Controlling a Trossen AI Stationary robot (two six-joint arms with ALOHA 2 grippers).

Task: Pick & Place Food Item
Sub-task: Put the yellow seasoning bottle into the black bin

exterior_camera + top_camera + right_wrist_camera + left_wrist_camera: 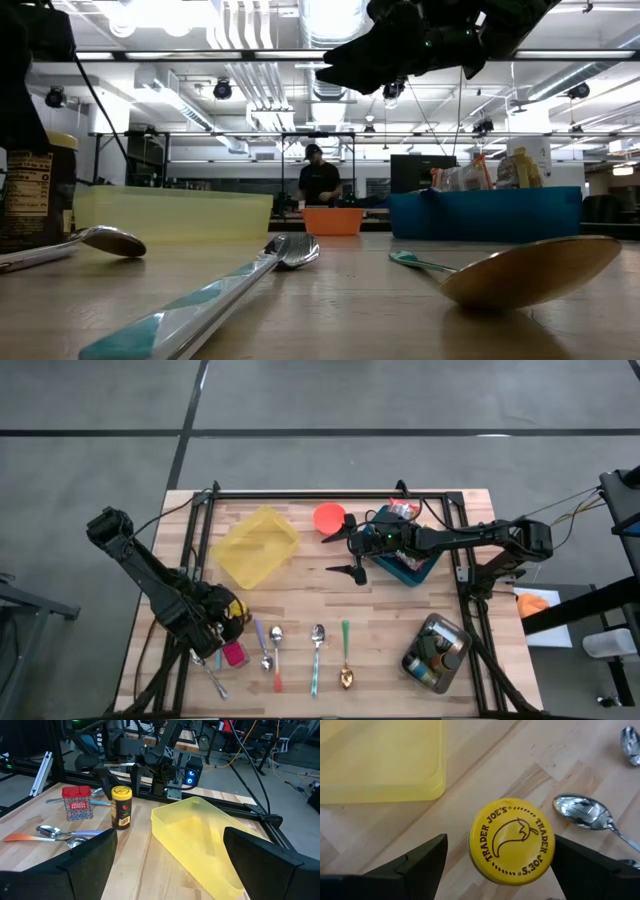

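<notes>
The fingers of my left gripper reach down beside the yellow lid, so it should close on the lid.
A jar with a yellow "Trader Joe's" lid stands upright on the wooden table at the near left. The right wrist view shows its dark label. My left gripper hovers over it, slanting down and open, with one finger on either side of the lid and a gap at only one of them. My right gripper hangs open in the air over the table's middle, with nothing between its fingers.
A yellow bin lies far left of centre, with a red bowl and a blue bin of packets behind the right arm. A red tin and several spoons lie near the front edge. A rectangular container sits near right.
</notes>
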